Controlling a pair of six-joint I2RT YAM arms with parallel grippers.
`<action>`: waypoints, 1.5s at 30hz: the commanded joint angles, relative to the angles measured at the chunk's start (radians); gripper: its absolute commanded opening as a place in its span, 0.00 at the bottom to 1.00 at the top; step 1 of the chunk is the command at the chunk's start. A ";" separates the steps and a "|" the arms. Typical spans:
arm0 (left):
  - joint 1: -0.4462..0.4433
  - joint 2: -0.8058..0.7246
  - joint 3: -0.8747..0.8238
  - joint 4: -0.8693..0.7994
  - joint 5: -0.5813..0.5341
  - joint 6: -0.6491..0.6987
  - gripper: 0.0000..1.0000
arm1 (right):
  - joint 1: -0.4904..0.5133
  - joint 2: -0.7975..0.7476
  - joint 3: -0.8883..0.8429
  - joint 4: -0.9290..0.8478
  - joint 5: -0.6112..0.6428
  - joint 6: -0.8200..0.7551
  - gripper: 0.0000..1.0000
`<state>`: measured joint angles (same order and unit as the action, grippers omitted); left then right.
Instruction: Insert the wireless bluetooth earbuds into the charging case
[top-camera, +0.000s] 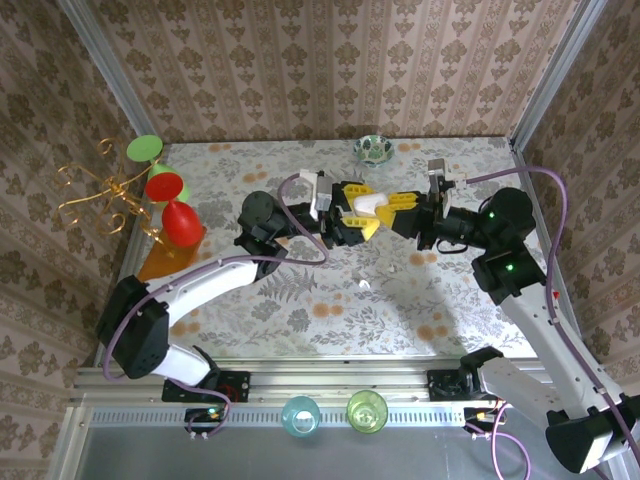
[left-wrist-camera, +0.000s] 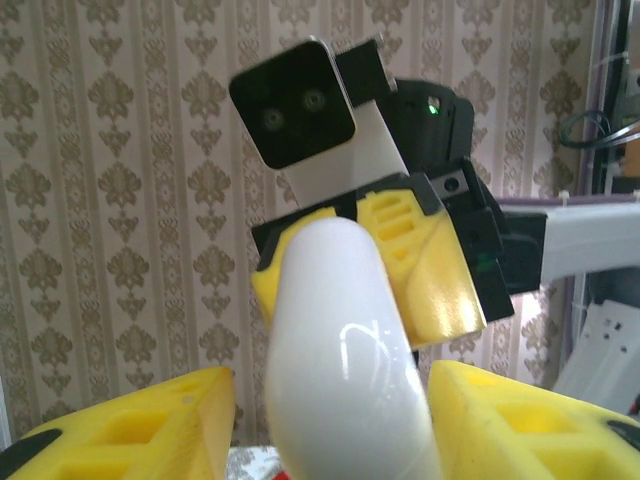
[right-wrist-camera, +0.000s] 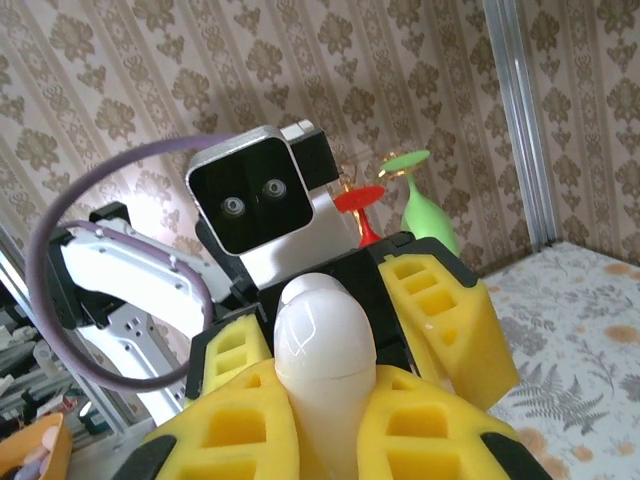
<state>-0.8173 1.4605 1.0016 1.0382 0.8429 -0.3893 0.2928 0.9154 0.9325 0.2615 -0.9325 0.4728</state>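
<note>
The charging case's lid should stay free for putting in the earbuds, so my left gripper will grab the charging case by both sides below the lid seam (top-camera: 367, 204) (left-wrist-camera: 350, 414).
A white pebble-shaped charging case (top-camera: 368, 204) is held in the air over the middle of the table, between the two grippers. My right gripper (top-camera: 388, 210) (right-wrist-camera: 330, 378) is shut on the case (right-wrist-camera: 325, 330), its yellow fingers (right-wrist-camera: 230, 420) pressed against both sides below the lid seam. The lid looks closed. My left gripper (top-camera: 352, 216) (left-wrist-camera: 332, 388) is open around the other end of the case (left-wrist-camera: 345, 350), with a gap showing beside its left finger (left-wrist-camera: 130, 420). A tiny white earbud (top-camera: 365, 285) lies on the table below them. Another speck (top-camera: 391, 268) is too small to identify.
A gold stand with red and green glasses (top-camera: 165, 190) stands on an orange base at the table's left. A small patterned bowl (top-camera: 372, 150) sits at the back. A blue cup (top-camera: 300, 413) and a green cup (top-camera: 367, 410) stand at the near rail.
</note>
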 joint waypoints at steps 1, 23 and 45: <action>-0.003 0.017 -0.002 0.147 -0.037 -0.081 0.55 | 0.002 -0.024 -0.028 0.140 0.034 0.075 0.04; -0.036 0.038 0.035 0.204 -0.107 -0.166 0.42 | 0.006 -0.028 -0.142 0.441 0.124 0.170 0.02; -0.018 0.026 0.016 0.150 -0.068 -0.058 0.01 | 0.007 -0.081 -0.066 0.116 0.138 -0.007 0.49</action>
<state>-0.8497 1.4990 1.0161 1.1896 0.7734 -0.5274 0.2939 0.8577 0.8185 0.4988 -0.8181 0.5266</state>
